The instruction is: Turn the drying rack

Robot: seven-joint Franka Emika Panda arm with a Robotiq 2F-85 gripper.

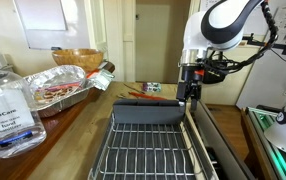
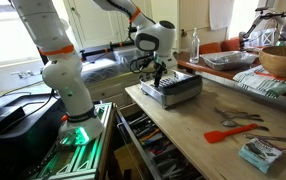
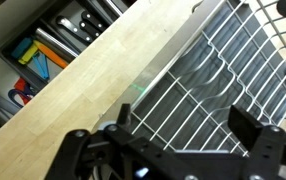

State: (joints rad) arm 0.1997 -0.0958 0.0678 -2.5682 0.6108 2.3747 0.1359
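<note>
The gripper grips the drying rack's edge at the far corner beside the open drawer next, to swing that corner around and turn the drying rack.
The drying rack is a silver wire rack in a dark grey tray on the wooden counter. It fills the lower middle of an exterior view and shows smaller in an exterior view. My gripper hangs just above the rack's far corner, by its edge. In the wrist view the fingers are spread wide over the rack's wire grid, with nothing between them.
A crinkled foil tray, a wooden bowl and a clear soap bottle stand beside the rack. A red spatula, utensils and a snack packet lie on the counter. An open drawer with cutlery sits below the counter edge.
</note>
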